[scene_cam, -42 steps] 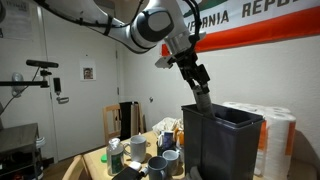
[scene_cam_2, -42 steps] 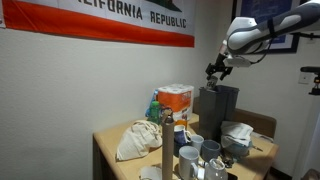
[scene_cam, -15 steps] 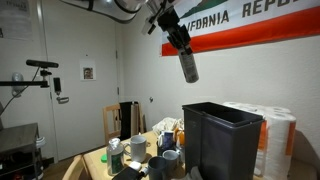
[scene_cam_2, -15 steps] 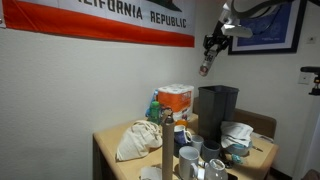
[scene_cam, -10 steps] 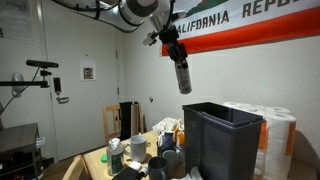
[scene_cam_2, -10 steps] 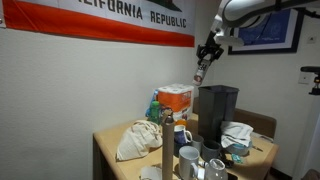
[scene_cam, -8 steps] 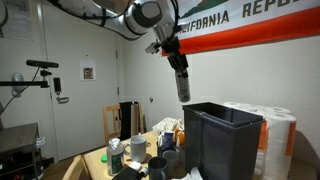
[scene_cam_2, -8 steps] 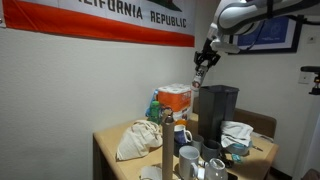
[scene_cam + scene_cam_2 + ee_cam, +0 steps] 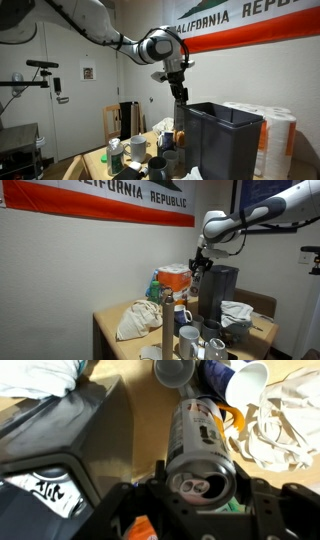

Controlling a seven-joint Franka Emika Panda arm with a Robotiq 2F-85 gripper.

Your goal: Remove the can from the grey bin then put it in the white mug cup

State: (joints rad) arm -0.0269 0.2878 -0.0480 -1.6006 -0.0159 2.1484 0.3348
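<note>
I need to bring the can down inside before my gripper lets go of it, because the can's lower end hangs beside and above the grey cup's rim [image 9: 174,373].
The can [image 9: 198,440] is a slim grey metallic cylinder, and my gripper [image 9: 201,478] is shut on it near its silvery top. In both exterior views the can [image 9: 181,117] [image 9: 193,286] hangs upright below the gripper [image 9: 180,96] [image 9: 198,264], outside the grey bin [image 9: 222,141] [image 9: 217,290] and close to its side wall, above the cups on the table. In the wrist view the bin's wall [image 9: 55,435] fills the left, and the white mug [image 9: 247,380] stands on the table beyond the can's lower end.
Several cups [image 9: 160,163] crowd the table in front of the bin. A grey cup [image 9: 175,369] stands beside the white mug. Crumpled white cloth [image 9: 285,420] [image 9: 138,320] lies nearby. Paper-towel rolls [image 9: 276,130] stand behind the bin, with an orange box [image 9: 175,278] by the wall.
The gripper has come down with the can from high above the bin to beside the bin's outer wall, just over the cups. The grip stays shut.
</note>
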